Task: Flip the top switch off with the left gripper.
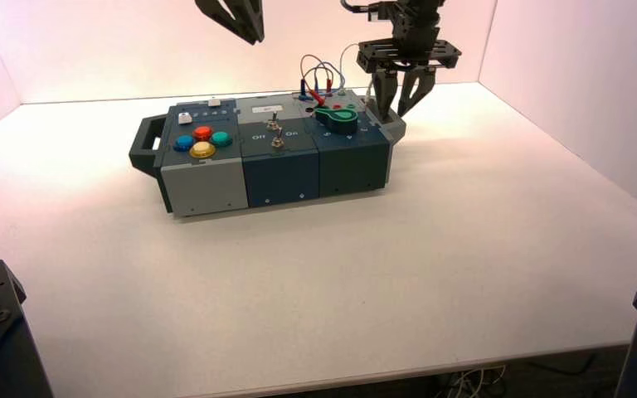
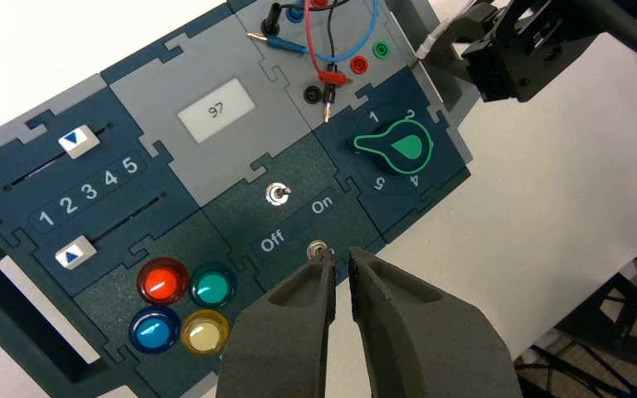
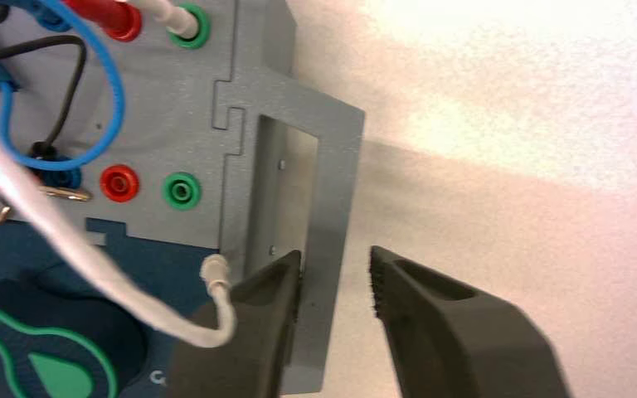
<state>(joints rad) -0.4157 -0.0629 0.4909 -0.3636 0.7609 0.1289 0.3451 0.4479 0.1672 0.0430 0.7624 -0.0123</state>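
Observation:
I will next use my right gripper to hold the box by its grey handle (image 1: 395, 125), so that the box stays steady while the top switch (image 1: 273, 122) is flipped off.
The top switch (image 2: 279, 194) is a tiny toggle on the dark blue middle panel, between the display and the "Off"/"On" lettering; in the high view (image 1: 273, 126) it is the farther of the two toggles. I cannot tell which way its lever leans. The lower toggle (image 2: 318, 249) stands just at my left fingertips. My left gripper (image 2: 341, 255) hangs high above the box (image 1: 253, 37), nearly shut with a thin gap and holding nothing. My right gripper (image 1: 400, 104) is open astride the box's right handle (image 3: 332, 166), with its midpoint (image 3: 334, 257) over the handle bar.
The box (image 1: 207, 186) bears four round buttons, red (image 2: 162, 280), teal, blue and yellow. It also bears two sliders (image 2: 79, 141), a display reading 97 (image 2: 214, 110), a green knob (image 2: 398, 148) and looped wires (image 2: 332, 41). The arm bases fill the high view's lower corners.

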